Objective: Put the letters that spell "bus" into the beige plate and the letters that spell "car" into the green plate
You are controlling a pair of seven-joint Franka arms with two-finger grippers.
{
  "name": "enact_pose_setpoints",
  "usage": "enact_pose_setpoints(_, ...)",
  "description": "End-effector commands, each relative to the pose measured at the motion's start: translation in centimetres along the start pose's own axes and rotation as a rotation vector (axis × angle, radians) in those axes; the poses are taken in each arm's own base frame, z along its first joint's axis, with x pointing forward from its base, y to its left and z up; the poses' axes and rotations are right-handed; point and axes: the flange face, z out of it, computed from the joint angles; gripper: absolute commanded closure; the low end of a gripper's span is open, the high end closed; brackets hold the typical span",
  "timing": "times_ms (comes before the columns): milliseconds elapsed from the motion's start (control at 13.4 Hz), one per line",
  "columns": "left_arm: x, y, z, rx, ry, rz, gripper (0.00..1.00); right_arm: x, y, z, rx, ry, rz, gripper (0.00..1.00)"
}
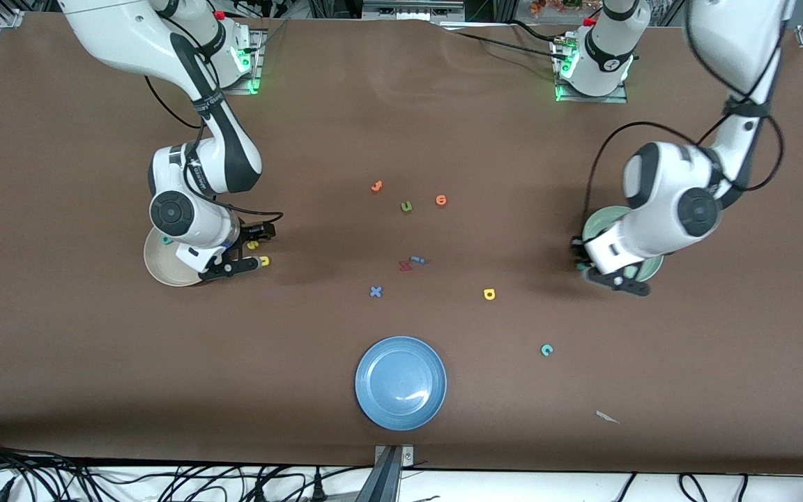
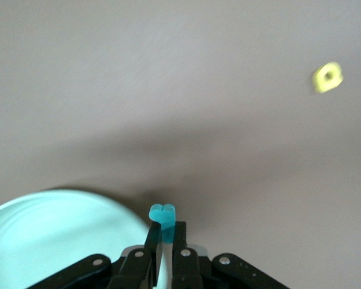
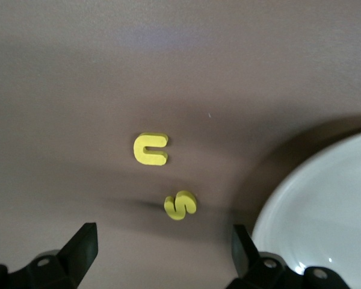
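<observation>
My right gripper is going to grab the yellow "u" next, by its curved bend and open ends, to help spell "bus" in the beige plate (image 1: 164,268) (image 3: 325,217).
My left gripper (image 2: 167,232) is shut on a small light teal letter (image 2: 162,215), apparently the "r", just off the rim of the green plate (image 2: 42,235), on the rim's side toward the right arm's end. In the front view this gripper (image 1: 580,262) hangs beside that plate (image 1: 600,222). The yellow "a" (image 1: 489,294) and teal "c" (image 1: 546,350) lie on the table. My right gripper (image 3: 162,250) is open and low beside the beige plate (image 1: 164,268), which holds the teal "b" (image 1: 166,240). The yellow "s" (image 3: 180,205) lies just ahead of its fingertips, with the yellow "u" (image 3: 150,149) past it.
Mid-table lie two orange letters (image 1: 376,186) (image 1: 441,201), an olive "u" (image 1: 406,206), a red letter (image 1: 405,265) touching a blue one (image 1: 417,260), and a blue "x" (image 1: 376,292). A blue plate (image 1: 401,383) sits near the front edge.
</observation>
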Motion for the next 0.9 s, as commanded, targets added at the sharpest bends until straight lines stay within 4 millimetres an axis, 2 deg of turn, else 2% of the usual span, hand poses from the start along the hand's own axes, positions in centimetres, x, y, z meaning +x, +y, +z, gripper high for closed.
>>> enact_pose_setpoints(0, -3.8, -3.1, 0.4, 0.023, -0.035, 0.06, 1.0, -0.8, -0.3, 1.1, 0.012, 0.029, -0.029, 0.02)
enact_pose_setpoints(224, -5.5, -5.3, 2.0, 0.061, -0.049, 0.057, 0.99, -1.2, -0.4, 2.4, 0.007, 0.062, -0.036, 0.08)
enact_pose_setpoints(299, -5.7, -5.4, 2.1, 0.062, -0.046, 0.055, 0.92, -1.2, -0.4, 2.4, 0.006, 0.061, -0.04, 0.08)
enact_pose_setpoints(373, -5.7, -5.3, 2.1, 0.062, -0.046, 0.057, 0.79, -1.2, -0.4, 2.4, 0.004, 0.061, -0.047, 0.1)
enact_pose_setpoints(523, -5.5, -5.2, 1.8, 0.064, -0.04, 0.059, 0.66, -1.4, -0.4, 2.7, 0.003, 0.058, -0.06, 0.12)
enact_pose_setpoints(821, -5.3, -5.0, 1.6, 0.064, -0.036, 0.061, 0.54, -1.8, -0.2, 3.5, 0.0, 0.076, -0.06, 0.27)
